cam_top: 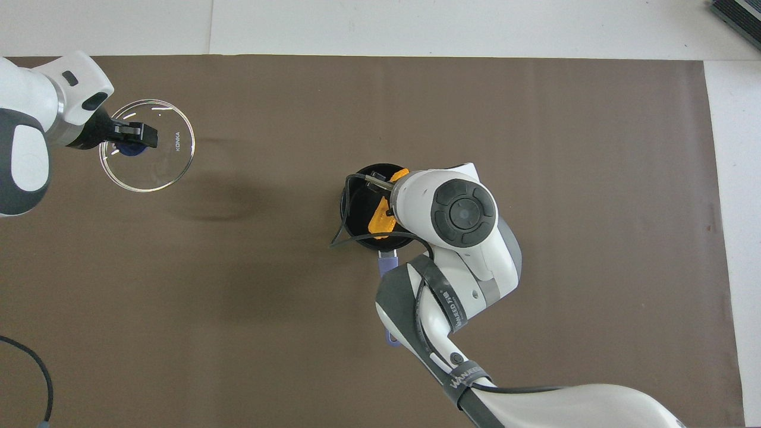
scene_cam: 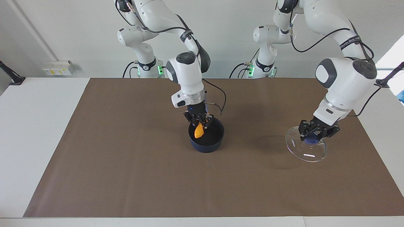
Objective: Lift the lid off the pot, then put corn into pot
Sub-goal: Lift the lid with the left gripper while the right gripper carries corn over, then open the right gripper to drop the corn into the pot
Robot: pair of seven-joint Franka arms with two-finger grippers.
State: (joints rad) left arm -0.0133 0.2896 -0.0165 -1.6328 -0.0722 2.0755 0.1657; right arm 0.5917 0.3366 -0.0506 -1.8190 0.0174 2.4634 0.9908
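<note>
My left gripper keeps its hold for now, since the glass lid (cam_top: 158, 171) hangs tilted, with the lid's rim still above the brown mat. It should lower about 13 cm first, then open to let go of the lid.
The dark blue pot (scene_cam: 217, 142) stands open in the middle of the brown mat; its handle (cam_top: 387, 261) points toward the robots. My right gripper (scene_cam: 199, 122) hangs over the pot and is shut on the orange-yellow corn (scene_cam: 199, 130), whose lower end dips inside the rim. From overhead the corn (cam_top: 380, 221) shows inside the pot (cam_top: 355, 205), partly under my right wrist. My left gripper (scene_cam: 311, 137) is shut on the blue knob of the clear glass lid (scene_cam: 307, 153). It holds the lid tilted and low over the mat at the left arm's end, also seen from overhead (cam_top: 163, 163).
The brown mat (scene_cam: 126, 164) covers most of the white table. A black cable (cam_top: 27, 368) of the left arm hangs in at the lower left corner of the overhead view. A dark object (cam_top: 737, 15) sits at the table's corner farthest from the robots.
</note>
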